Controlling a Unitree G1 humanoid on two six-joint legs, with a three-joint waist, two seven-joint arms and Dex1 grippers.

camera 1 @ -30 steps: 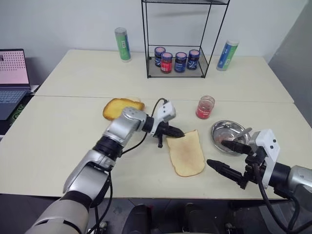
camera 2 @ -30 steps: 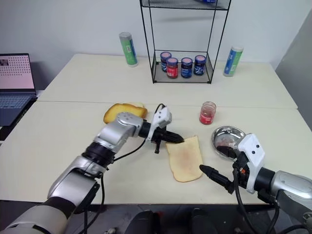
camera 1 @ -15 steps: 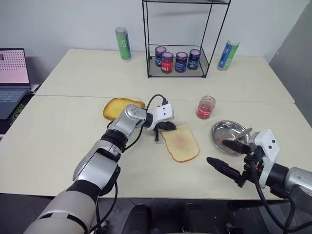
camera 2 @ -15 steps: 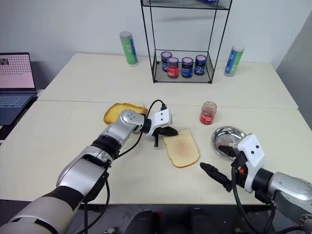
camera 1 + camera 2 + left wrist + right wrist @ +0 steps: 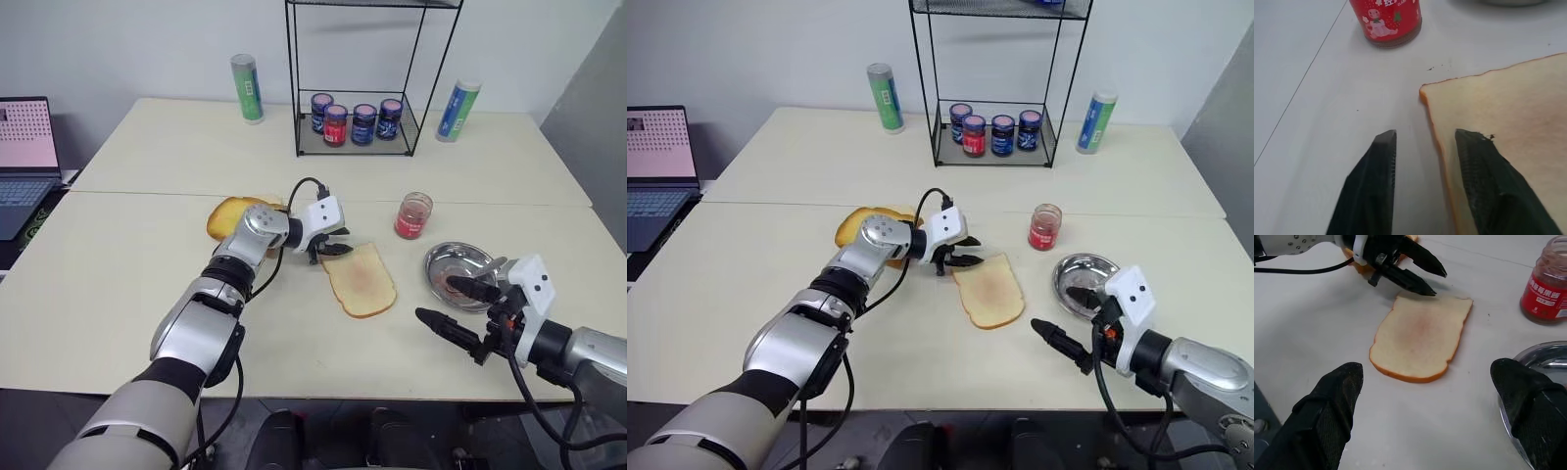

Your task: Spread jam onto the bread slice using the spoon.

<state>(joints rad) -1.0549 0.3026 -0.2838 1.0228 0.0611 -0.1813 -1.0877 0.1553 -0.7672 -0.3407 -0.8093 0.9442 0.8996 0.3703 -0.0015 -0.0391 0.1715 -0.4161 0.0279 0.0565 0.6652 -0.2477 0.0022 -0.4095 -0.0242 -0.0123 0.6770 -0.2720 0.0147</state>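
The spoon's scoop end sits in the jam-smeared steel bowl [image 5: 458, 277], so my right gripper will next pick up the spoon by its handle [image 5: 493, 265], which is out over the bowl's rim.
The bread slice [image 5: 360, 281] lies flat on the table, pale with a faint pink centre. My left gripper [image 5: 333, 246] hovers at its far left corner, open and holding nothing; in the left wrist view one fingertip [image 5: 1471, 139] is over the crust and the other over bare table. The jam jar [image 5: 413, 214] stands upright beyond the bread, to its right. The spoon [image 5: 487, 264] rests in the steel bowl [image 5: 443, 258], handle out over the rim. My right gripper [image 5: 438, 301] hangs wide open and empty at the bowl's near side, to the right of the bread.
A thick golden bread piece [image 5: 233, 214] lies behind my left wrist. A wire rack [image 5: 294, 98] with several dark jars stands at the back, with a green can [image 5: 247, 88] to its left and a bottle [image 5: 457, 110] to its right. A laptop [image 5: 24, 147] sits off the table's left edge.
My left gripper, shut on the bread's corner, dragged the slice away from me and a little left, turning it, then opened and let go. The right gripper has hardly moved.
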